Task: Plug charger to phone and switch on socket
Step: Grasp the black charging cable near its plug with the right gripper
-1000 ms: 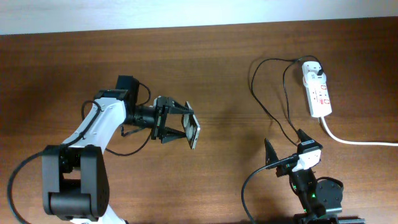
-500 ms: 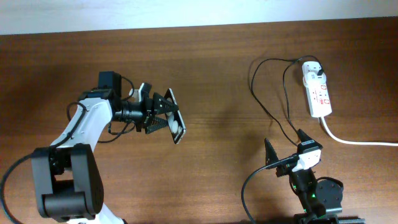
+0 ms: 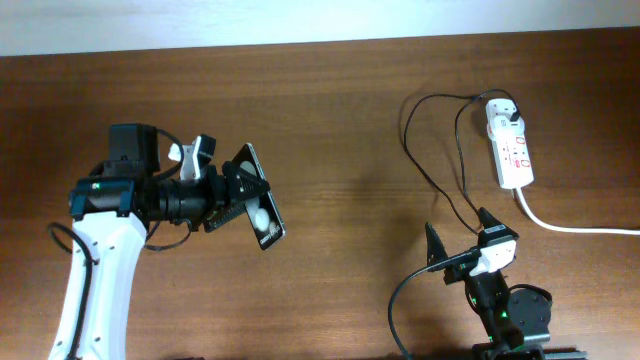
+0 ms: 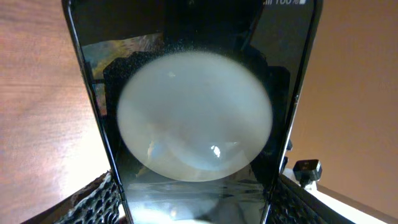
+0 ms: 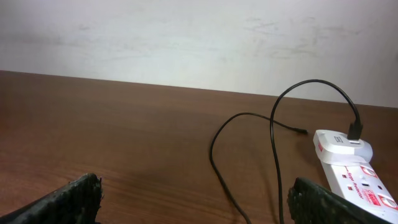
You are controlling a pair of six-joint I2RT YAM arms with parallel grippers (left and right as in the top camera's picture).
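I will next grab the black phone with my right gripper, across its screen and back at the phone's loose end (image 3: 268, 231). Then my left gripper can regrip the phone for plugging in the charger.
My left gripper (image 3: 240, 195) is shut on the black phone (image 3: 259, 197) and holds it tilted above the table, left of centre. In the left wrist view the phone's glossy face (image 4: 193, 118) fills the frame between my fingers, with a large white round spot. The thin black charger cable (image 3: 440, 150) loops on the table at the right, up to a white adapter (image 3: 503, 108) in the white socket strip (image 3: 512, 148). The cable (image 5: 273, 143) and socket (image 5: 348, 163) also show in the right wrist view. My right gripper (image 3: 460, 240) is open and empty at the near right.
The socket's thick white cord (image 3: 580, 226) runs off the right edge. A pale wall (image 5: 199, 37) stands beyond the table's far edge. Bare wooden tabletop (image 3: 350, 120) lies between the two arms.
My left arm has pulled back to the left with the phone held in it and lifted it higher. The right arm, cable and socket have not moved.
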